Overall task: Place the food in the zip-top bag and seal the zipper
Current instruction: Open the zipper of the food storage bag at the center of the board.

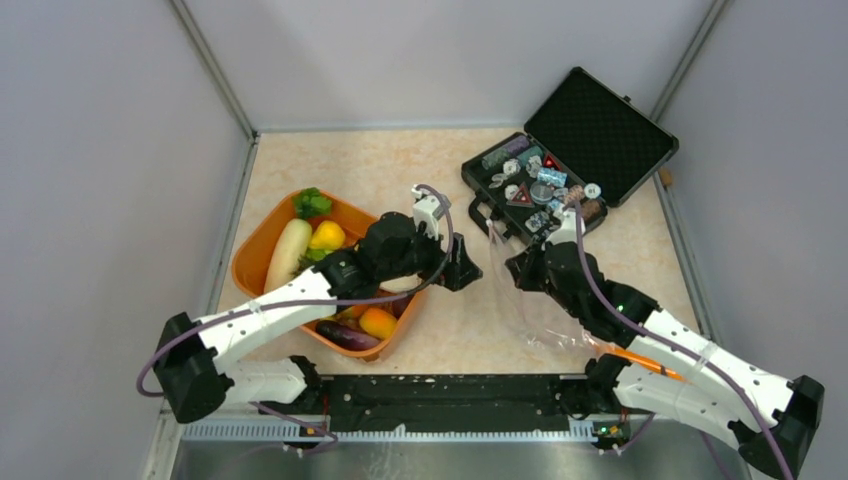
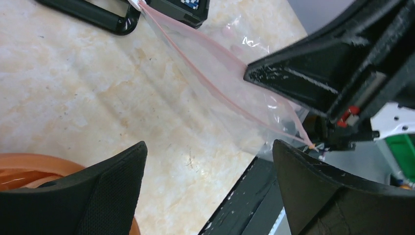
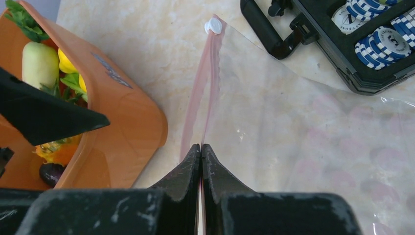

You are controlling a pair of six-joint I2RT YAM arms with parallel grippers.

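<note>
The left gripper should pinch the zip-top bag's pinkish zipper edge on the tub side, opposite the right gripper, to spread the zip-top bag's opening for food.
The zip-top bag (image 1: 545, 305) lies clear and crinkled on the table right of centre. It also shows in the right wrist view (image 3: 303, 137). Its pinkish zipper (image 3: 203, 83) ends at a white slider (image 3: 213, 25). My right gripper (image 3: 201, 146) is shut on the zipper strip; from above it (image 1: 516, 268) sits at the bag's left edge. My left gripper (image 1: 468, 272) is open and empty, between the tub and the bag, with the zipper (image 2: 205, 78) ahead of it (image 2: 209, 147). The food lies in the orange tub (image 1: 255, 262): a pale stalk (image 1: 288, 255), a lemon (image 1: 327, 236), an eggplant (image 1: 347, 337).
An open black case (image 1: 585, 150) with chips and trinkets stands at the back right, its handle (image 3: 269, 34) close to the bag's far corner. Grey walls enclose the table on three sides. A black rail (image 1: 450, 392) runs along the near edge.
</note>
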